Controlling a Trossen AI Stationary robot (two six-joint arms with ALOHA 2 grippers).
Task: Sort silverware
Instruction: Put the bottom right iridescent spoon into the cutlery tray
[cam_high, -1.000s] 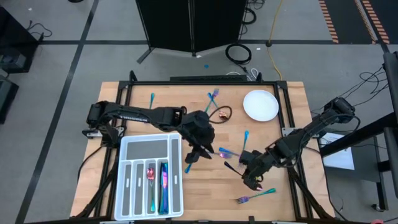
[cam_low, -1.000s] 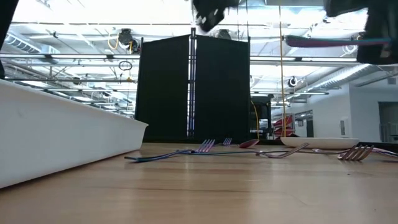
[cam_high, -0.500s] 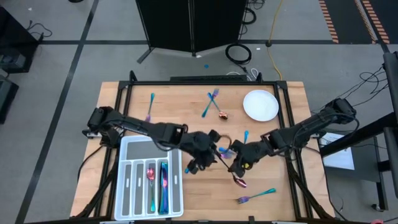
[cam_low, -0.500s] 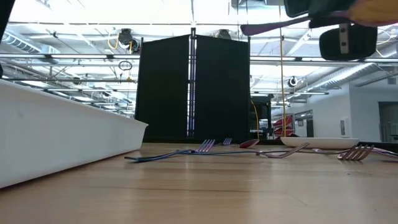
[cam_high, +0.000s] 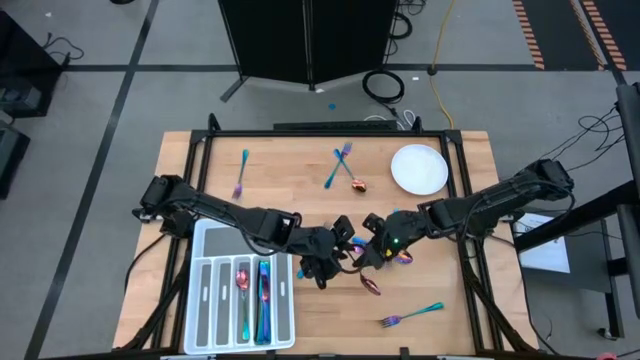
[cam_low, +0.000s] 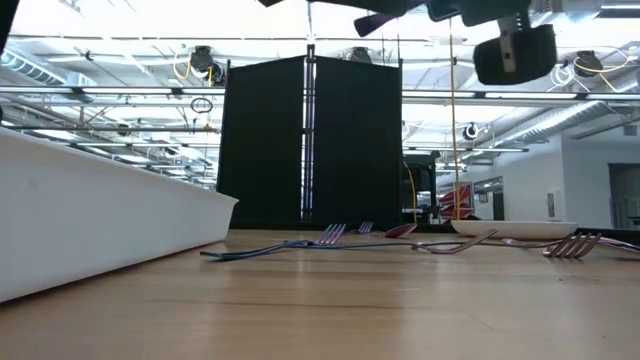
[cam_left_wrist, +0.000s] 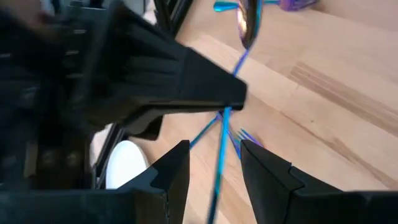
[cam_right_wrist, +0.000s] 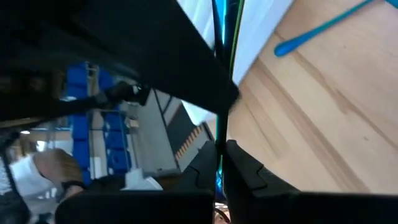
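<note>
The right gripper's fingers cover the spoon's handle close to the spoon's bowl, so the left gripper should next grab the spoon by the bare blue handle end (cam_left_wrist: 219, 162).
A rainbow spoon, with its coppery bowl (cam_high: 371, 287) toward the near edge, is up in the air at mid-table. My right gripper (cam_high: 368, 254) is shut on its handle. My left gripper (cam_high: 334, 260) has come up beside it from the left. In the left wrist view it is open (cam_left_wrist: 214, 180), one finger on either side of the blue handle (cam_left_wrist: 221, 155), touching nothing I can see. More silverware lies flat on the table: a teal fork (cam_high: 243, 170), crossed forks (cam_high: 340, 165), a spoon (cam_high: 357, 185) and a fork near the front (cam_high: 410, 315). Several pieces lie in the white tray (cam_high: 250, 295). My right gripper (cam_right_wrist: 219, 168) pinches the spoon's slim teal handle (cam_right_wrist: 218, 140) between its two fingers, with the handle running on past the fingertips. The spoon is lifted clear of the table; its purple end (cam_low: 385, 20) sticks out high above the tabletop in the low view.
The white compartmented tray (cam_high: 205, 300) sits at the near left, just left of both grippers. A round white plate (cam_high: 418, 168) is at the far right. A purple piece (cam_high: 402, 258) lies under the right arm. Bare wood lies between the tray and the near fork.
My right gripper has carried the spoon up off the table and toward the left, a little toward the far edge. My left gripper has moved toward the near edge and right, until its fingers stand around the spoon's handle. The two grippers now meet at mid-table.
</note>
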